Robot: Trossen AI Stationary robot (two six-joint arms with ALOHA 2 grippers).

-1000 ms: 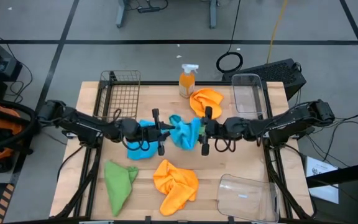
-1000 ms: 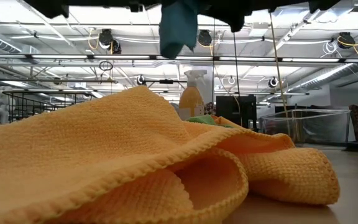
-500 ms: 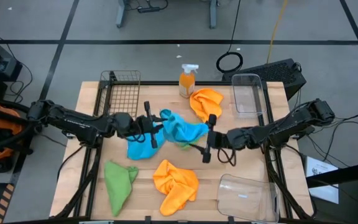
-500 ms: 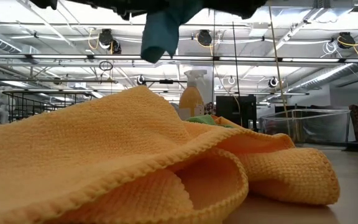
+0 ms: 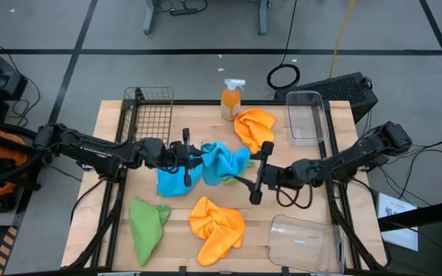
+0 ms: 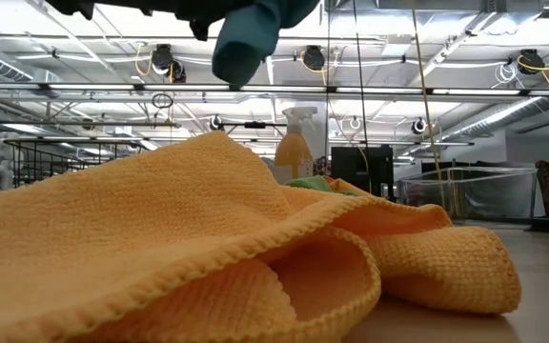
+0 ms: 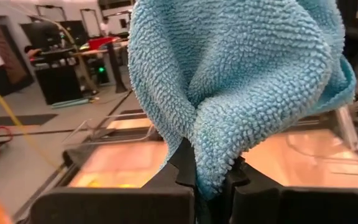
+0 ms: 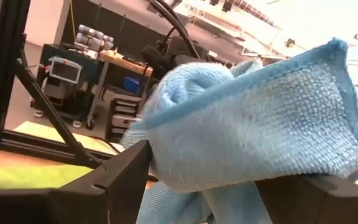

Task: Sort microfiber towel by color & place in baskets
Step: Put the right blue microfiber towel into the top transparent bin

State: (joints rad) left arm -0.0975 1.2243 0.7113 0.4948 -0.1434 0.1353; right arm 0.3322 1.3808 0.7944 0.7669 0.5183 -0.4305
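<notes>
The blue towel needs to be sorted into the clear basket [image 5: 305,116]. My right gripper will grab the towel by its free folded end [image 5: 240,160] next.
My left gripper [image 5: 192,159] [image 7: 210,180] is shut on a bright blue towel [image 5: 222,159] held above the table's middle; the towel also shows at the top of the low view [image 6: 246,38]. My right gripper [image 5: 253,175] [image 8: 219,180] is open just right of that towel, which fills its wrist view [image 8: 260,130]; I cannot tell whether they touch. A second blue towel [image 5: 169,182] lies below my left gripper. Two orange towels [image 5: 217,222] [image 5: 255,123] and a green one [image 5: 148,222] lie on the table. A bit of green [image 5: 232,181] shows under the held towel. My left gripper pinches a bunched fold of the blue towel [image 7: 215,155] between its two fingers. The fingers lie level and come from the table's left. The towel is lifted clear of the table, bunched beyond the fingertips.
A black wire basket [image 5: 150,115] stands at the far left, a clear basket [image 5: 305,115] at the far right, and another clear basket [image 5: 301,241] at the near right. An orange spray bottle [image 5: 232,98] stands at the far middle.
My right gripper has drawn back from the blue towel toward the table's near right. My left gripper has gone a little toward the table's left edge with the towel, which stays lifted and bunched at that gripper.
</notes>
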